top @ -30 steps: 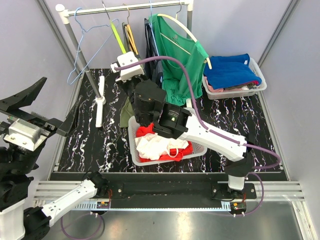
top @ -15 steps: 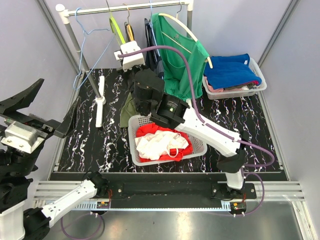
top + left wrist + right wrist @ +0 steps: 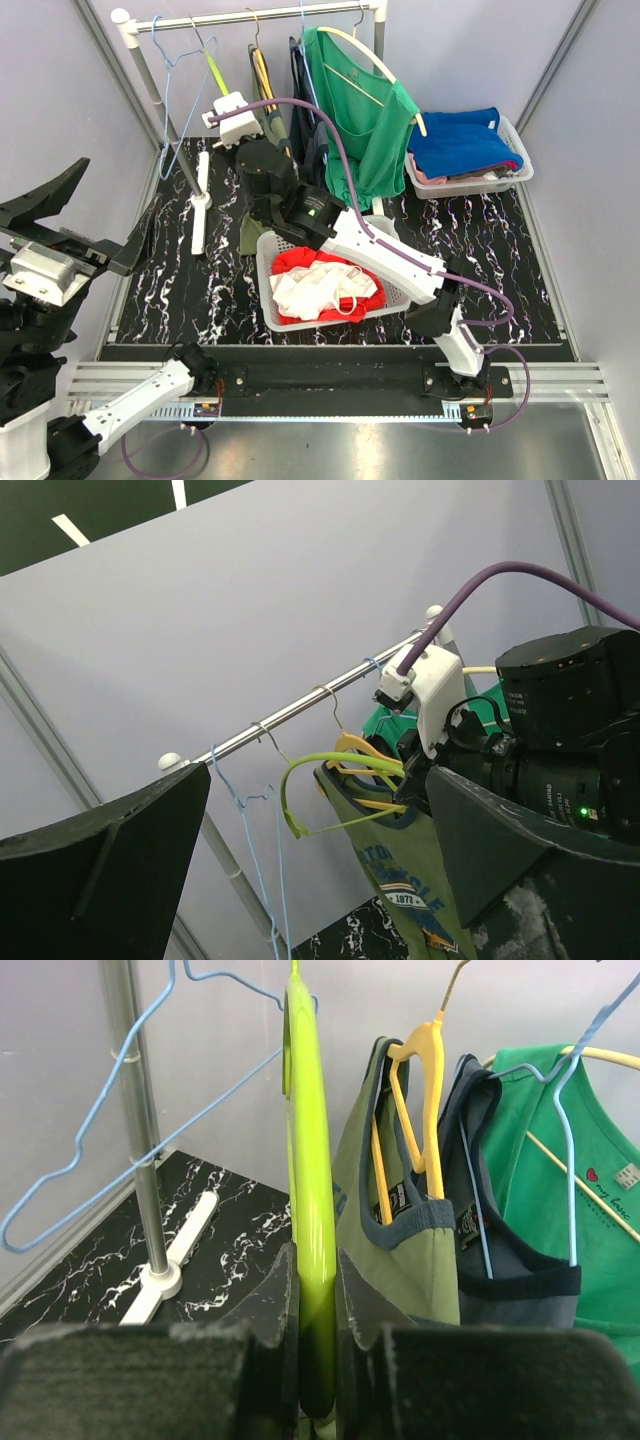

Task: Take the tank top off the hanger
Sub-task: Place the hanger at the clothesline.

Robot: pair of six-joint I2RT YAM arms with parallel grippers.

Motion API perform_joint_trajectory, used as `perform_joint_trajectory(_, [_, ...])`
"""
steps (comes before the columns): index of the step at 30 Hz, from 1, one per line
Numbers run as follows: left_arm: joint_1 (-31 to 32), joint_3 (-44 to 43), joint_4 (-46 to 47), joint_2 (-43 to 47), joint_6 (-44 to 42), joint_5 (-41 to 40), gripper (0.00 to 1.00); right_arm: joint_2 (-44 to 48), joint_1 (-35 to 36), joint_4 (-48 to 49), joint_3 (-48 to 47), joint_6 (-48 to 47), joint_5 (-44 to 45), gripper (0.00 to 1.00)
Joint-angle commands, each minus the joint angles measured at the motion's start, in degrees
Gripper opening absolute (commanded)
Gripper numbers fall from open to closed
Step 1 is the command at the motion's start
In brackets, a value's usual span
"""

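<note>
I need to open my right gripper now: the lime-green hanger's hook is over the bar point(image 3: 260, 17), so the hanger would hang there.
My right gripper point(image 3: 318, 1300) is shut on a bare lime-green hanger point(image 3: 310, 1160), held edge-on just under the rail point(image 3: 260, 17); it shows in the top view point(image 3: 213, 70) and the left wrist view point(image 3: 340, 765), its hook at the rail. Right of it an olive tank top point(image 3: 400, 1250) hangs on a yellow hanger point(image 3: 425, 1050), then a dark tank top point(image 3: 500, 1250) on a blue wire hanger, then a green tank top point(image 3: 365, 110). My left gripper point(image 3: 315, 880) is open and empty, far left, facing the rack.
An empty blue wire hanger point(image 3: 175, 70) hangs at the rail's left end by the rack's post point(image 3: 185, 160). A white basket point(image 3: 268, 300) with red and white clothes stands under my right arm. Another basket point(image 3: 515, 165) with blue clothes stands at the back right.
My right gripper has carried the lime-green hanger down and left along the rail, away from the hanging tops. The left arm has not moved.
</note>
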State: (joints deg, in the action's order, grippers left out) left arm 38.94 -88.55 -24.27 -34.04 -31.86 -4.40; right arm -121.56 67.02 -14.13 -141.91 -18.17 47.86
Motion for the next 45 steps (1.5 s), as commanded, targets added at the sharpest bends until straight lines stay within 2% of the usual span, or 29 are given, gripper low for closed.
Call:
perform_joint_trajectory(1, [0.1, 0.7, 2.4, 1.1, 0.2, -1.6, 0.99, 0.5, -0.6, 1.8, -5.0, 0.4, -1.4, 0.00])
perform_joint_trajectory(9, [0.0, 2.2, 3.0, 1.9, -0.1, -2.0, 0.99, 3.2, -0.7, 1.0, -2.6, 2.2, -2.2, 0.00])
perform_joint_trajectory(19, [0.0, 1.9, 3.4, 1.7, -0.2, -2.2, 0.99, 1.7, -0.6, 0.5, -0.7, 3.7, -2.1, 0.01])
perform_joint_trajectory(20, [0.0, 1.8, 3.5, 1.6, -0.1, -2.2, 0.99, 1.7, -0.6, 0.2, -0.4, 5.2, -2.5, 0.06])
perform_joint_trajectory(21, [0.0, 1.7, 3.4, 1.5, 0.0, -2.2, 0.99, 1.4, -0.7, -0.3, -0.5, 6.1, -3.0, 0.26])
perform_joint_trajectory(23, [0.0, 1.8, 3.5, 1.4, -0.1, -2.2, 0.99, 1.1, -0.5, -3.0, -1.4, 8.8, -4.9, 0.42])
perform_joint_trajectory(25, [0.0, 1.7, 3.6, 1.3, -0.1, -2.1, 0.99, 0.4, -0.3, -6.1, -3.1, 10.4, -6.5, 0.52])
perform_joint_trajectory(32, [0.0, 1.6, 4.3, 0.2, 0.5, -1.4, 0.99, 3.3, 1.0, -12.0, -2.6, 16.8, -13.7, 0.67])
perform_joint_trajectory(38, [-0.4, 1.0, 4.1, -0.2, 0.5, -1.0, 0.99, 10.5, 1.0, -15.1, -1.0, 17.8, -13.8, 0.66])
perform_joint_trajectory(45, [-0.9, 0.8, 4.1, -0.2, 1.1, -0.2, 0.99, 16.5, -6.7, -15.5, 0.3, 22.2, -17.3, 0.53])
